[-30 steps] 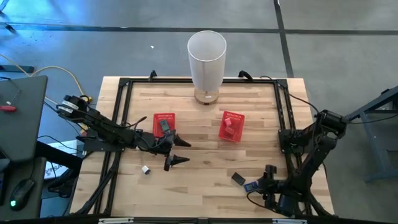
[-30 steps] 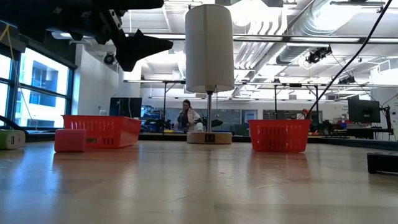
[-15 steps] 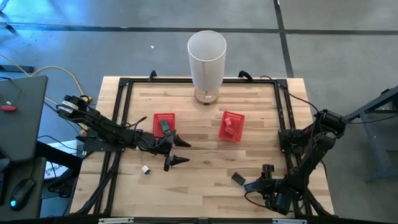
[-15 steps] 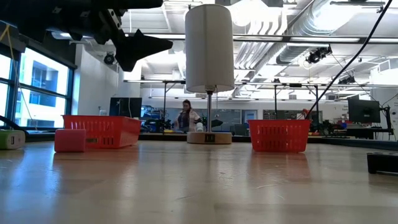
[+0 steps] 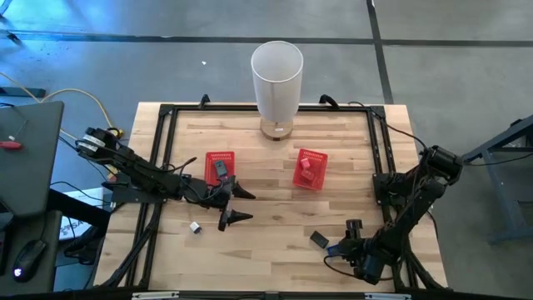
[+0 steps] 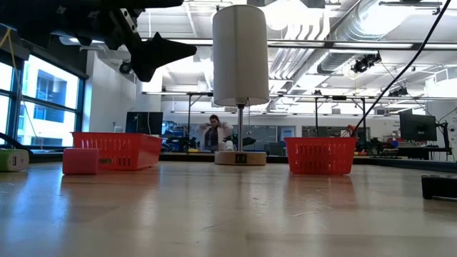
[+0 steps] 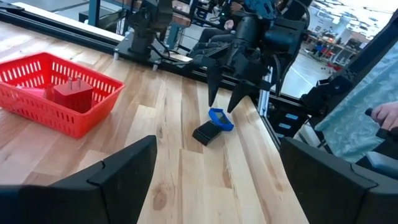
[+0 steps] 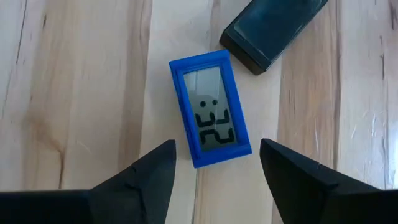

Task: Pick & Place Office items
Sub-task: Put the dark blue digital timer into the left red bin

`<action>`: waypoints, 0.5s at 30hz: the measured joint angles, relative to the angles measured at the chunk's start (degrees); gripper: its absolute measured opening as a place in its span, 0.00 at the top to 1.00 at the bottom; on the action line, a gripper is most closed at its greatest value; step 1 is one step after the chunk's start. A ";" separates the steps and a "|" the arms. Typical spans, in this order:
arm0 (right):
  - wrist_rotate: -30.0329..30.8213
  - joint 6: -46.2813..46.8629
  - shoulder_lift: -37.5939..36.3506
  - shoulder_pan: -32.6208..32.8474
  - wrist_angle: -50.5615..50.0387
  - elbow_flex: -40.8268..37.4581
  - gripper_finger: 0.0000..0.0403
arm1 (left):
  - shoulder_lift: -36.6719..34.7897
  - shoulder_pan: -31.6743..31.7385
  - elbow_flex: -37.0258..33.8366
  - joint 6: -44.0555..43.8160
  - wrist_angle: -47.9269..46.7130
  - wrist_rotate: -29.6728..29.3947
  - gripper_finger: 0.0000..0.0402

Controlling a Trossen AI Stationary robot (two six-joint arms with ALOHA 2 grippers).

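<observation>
My right gripper would miss the blue item (image 8: pixel 210 109) until it lowers.
A blue item with a small display (image 8: pixel 210 117) lies flat on the table near its front right, and a black item (image 8: pixel 270 28) lies just beyond it. My right gripper (image 8: pixel 214 165) hangs open above the blue item, pointing steeply down, one finger to each side of it without touching; the left wrist view shows the right gripper (image 7: pixel 222 102) clear above it. My left gripper (image 5: pixel 235 205) hovers open and level, left of centre. A small white item (image 5: pixel 195 226) lies near it. A red item (image 7: pixel 73 96) sits in the right red basket (image 5: pixel 310 169).
A second red basket (image 5: pixel 220 165) stands left of centre with a dark item in it. A tall white cylinder (image 5: pixel 276 79) stands on its base at the far middle. A pink block (image 6: pixel 80 160) shows in the low view. Black rails (image 5: pixel 379 158) run along the table's sides.
My right gripper has rolled a little about its own pointing line above the blue item, and its arm has swung slightly toward the table's left. The items on the table lie where they were.
</observation>
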 joint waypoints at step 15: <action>-0.31 -2.70 0.00 -1.84 2.82 0.00 0.45 | 0.00 -0.01 0.00 0.19 -0.45 -0.04 0.17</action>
